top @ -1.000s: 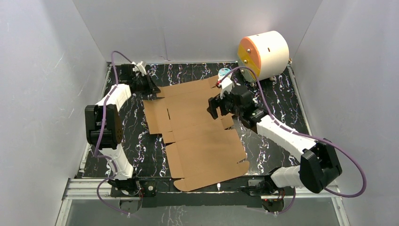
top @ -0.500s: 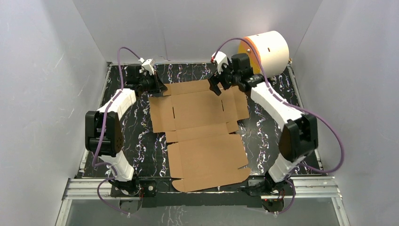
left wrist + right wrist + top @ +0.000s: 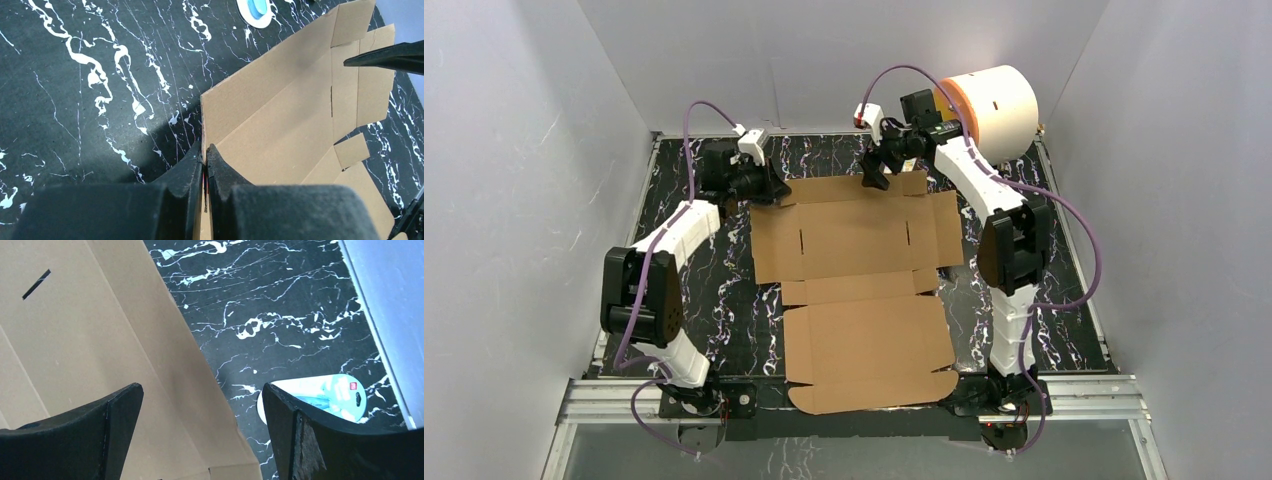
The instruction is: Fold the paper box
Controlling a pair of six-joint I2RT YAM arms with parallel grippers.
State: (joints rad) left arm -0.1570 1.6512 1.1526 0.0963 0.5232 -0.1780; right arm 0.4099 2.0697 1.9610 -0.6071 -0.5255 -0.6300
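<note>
My right gripper needs to fold that panel next by grabbing the paper box's far edge (image 3: pixel 219 396) with its fingers on both sides of it, while the box's side flaps stay free.
The paper box (image 3: pixel 856 300) is a flat brown die-cut sheet lying unfolded on the black marbled table (image 3: pixel 1044 250). My left gripper (image 3: pixel 774 191) is at the sheet's far left corner. In the left wrist view this gripper (image 3: pixel 205 150) is shut on the raised edge of the cardboard (image 3: pixel 280 115). My right gripper (image 3: pixel 872 180) hovers over the sheet's far edge, open. In the right wrist view the right gripper (image 3: pixel 200 390) has wide-apart fingers that straddle the border of the cardboard (image 3: pixel 90 340), with nothing between them.
A white-and-orange cylinder (image 3: pixel 984 112) stands at the back right. A small white and blue oblong package (image 3: pixel 320 395) lies on the table just beyond the sheet's far edge, also seen from the left wrist. White walls enclose the table on three sides.
My right arm swung from the middle of the sheet to its far edge and opened wider. The left gripper moved right with the corner it holds, and the sheet shifted right and squared up.
</note>
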